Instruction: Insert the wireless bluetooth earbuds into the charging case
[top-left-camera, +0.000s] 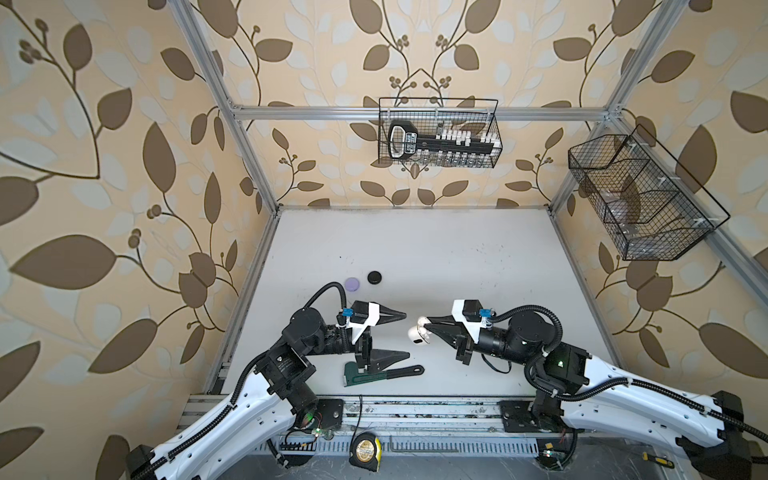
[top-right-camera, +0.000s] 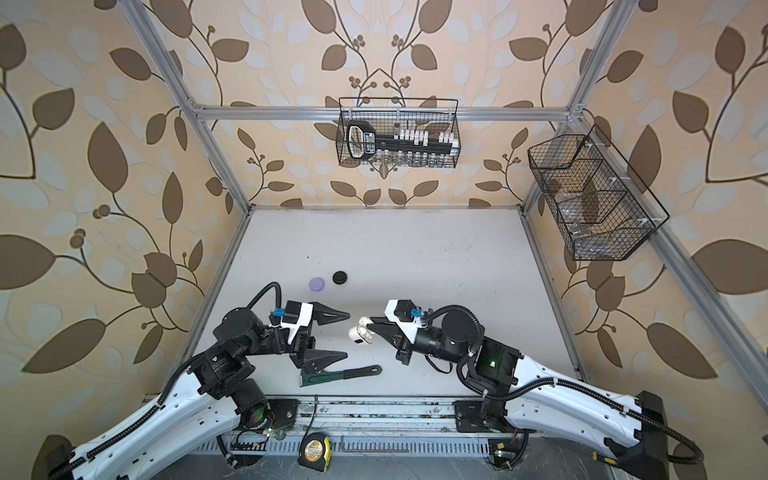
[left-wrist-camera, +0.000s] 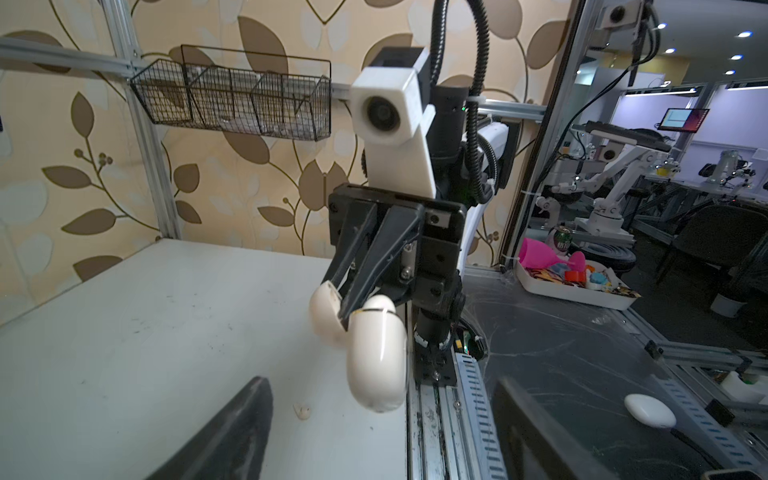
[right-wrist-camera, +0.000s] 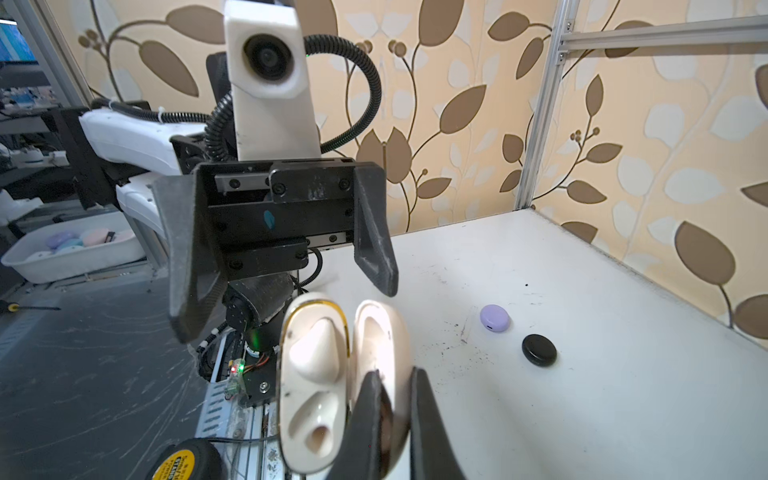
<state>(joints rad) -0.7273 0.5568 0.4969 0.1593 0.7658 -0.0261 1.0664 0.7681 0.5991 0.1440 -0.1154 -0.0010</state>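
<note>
My left gripper is to grab the open charging case (right-wrist-camera: 311, 386) by its base next. Its lid then stays free to be closed once the empty slot beside the first earbud is filled too.
My right gripper (right-wrist-camera: 397, 374) is shut on the lid of the open white charging case (right-wrist-camera: 311, 386), holding it above the table near the middle in both top views (top-left-camera: 417, 332) (top-right-camera: 358, 332). One well of the case holds a white earbud (right-wrist-camera: 318, 349), and the other is empty. Only a small tan mark shows on the table in the left wrist view, below the case (left-wrist-camera: 376, 357). My left gripper (top-left-camera: 405, 336) (top-right-camera: 347, 334) faces the case with its jaws wide open and nothing between them.
A closed lilac case (top-left-camera: 352, 284) and a closed black case (top-left-camera: 375, 277) lie on the table behind the left gripper. A green wrench with a black handle (top-left-camera: 395, 371) lies under it. A tape measure (top-left-camera: 365, 450) sits at the front rail. Wire baskets (top-left-camera: 440, 133) (top-left-camera: 640, 199) hang on the walls.
</note>
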